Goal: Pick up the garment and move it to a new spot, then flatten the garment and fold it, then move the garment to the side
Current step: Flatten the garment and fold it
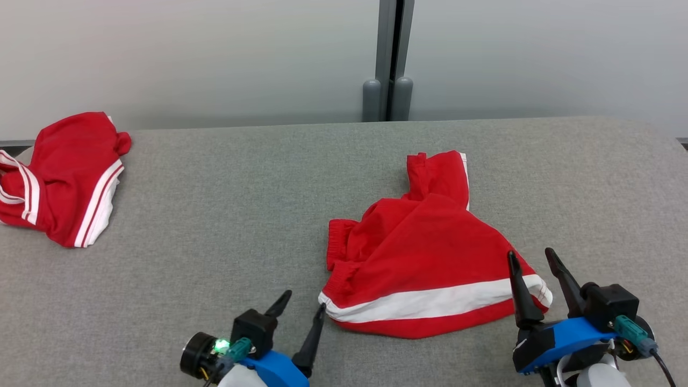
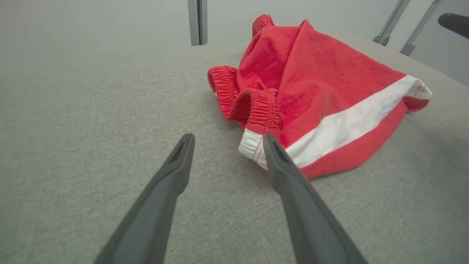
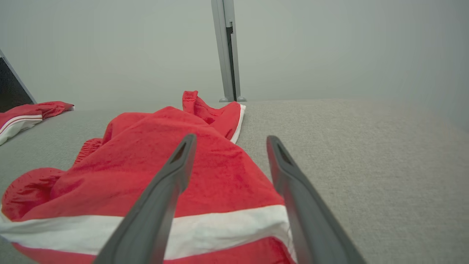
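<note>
Next, my left gripper grabs the garment by the waistband's white corner (image 1: pixel 326 303), since the ribbed waistband stands up while the rest lies slack.
The garment (image 1: pixel 424 258) is a pair of red shorts with a white band, lying crumpled right of centre on the grey table (image 1: pixel 226 215). My left gripper (image 1: pixel 303 301) stands open at its near left corner, one fingertip (image 2: pixel 269 146) beside the white hem of the garment (image 2: pixel 322 91), nothing held. My right gripper (image 1: pixel 532 258) is open over the near right corner; in the right wrist view the garment (image 3: pixel 146 165) lies under the left finger (image 3: pixel 183 154) while the right finger is over bare table.
A second red garment with white stripes (image 1: pixel 64 177) lies bunched at the table's far left edge, also visible as a red heap (image 3: pixel 25 113). A grey wall with a vertical post (image 1: pixel 389 59) stands behind the table. Bare grey table lies between the two garments.
</note>
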